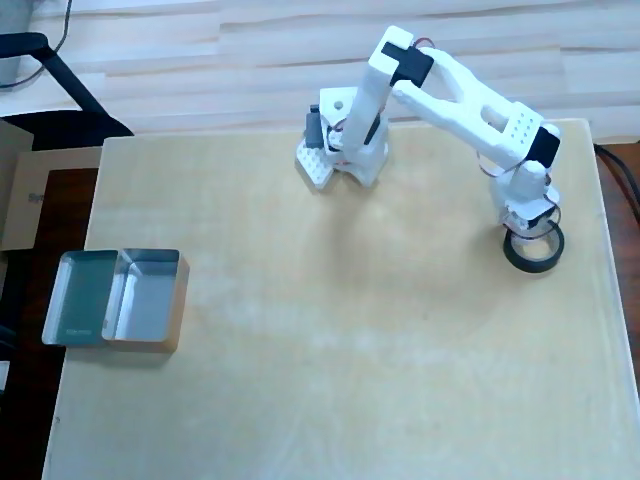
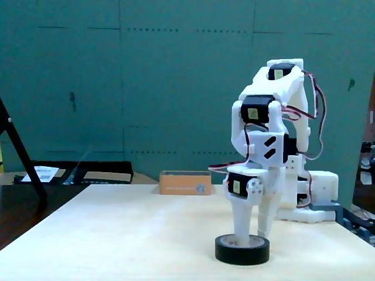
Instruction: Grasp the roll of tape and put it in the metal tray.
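Observation:
My gripper picks up the black roll of tape by its rim next. Then my gripper puts the roll of tape in the metal tray.
The roll of tape, a small black ring, lies flat near the table's right edge in the overhead view and at the front in the fixed view. My gripper points straight down with its two white fingers apart, and their tips dip into the ring's top. From above, the gripper sits over the ring's far side. I cannot tell whether a finger stands outside the rim. The shiny metal tray rests at the table's left edge, far from the arm, and shows as a low box at the far end.
A flat grey-green panel adjoins the tray on its left. The arm's white base stands at the table's back edge. A black stand leg leans at the left. Bare wood lies between tape and tray.

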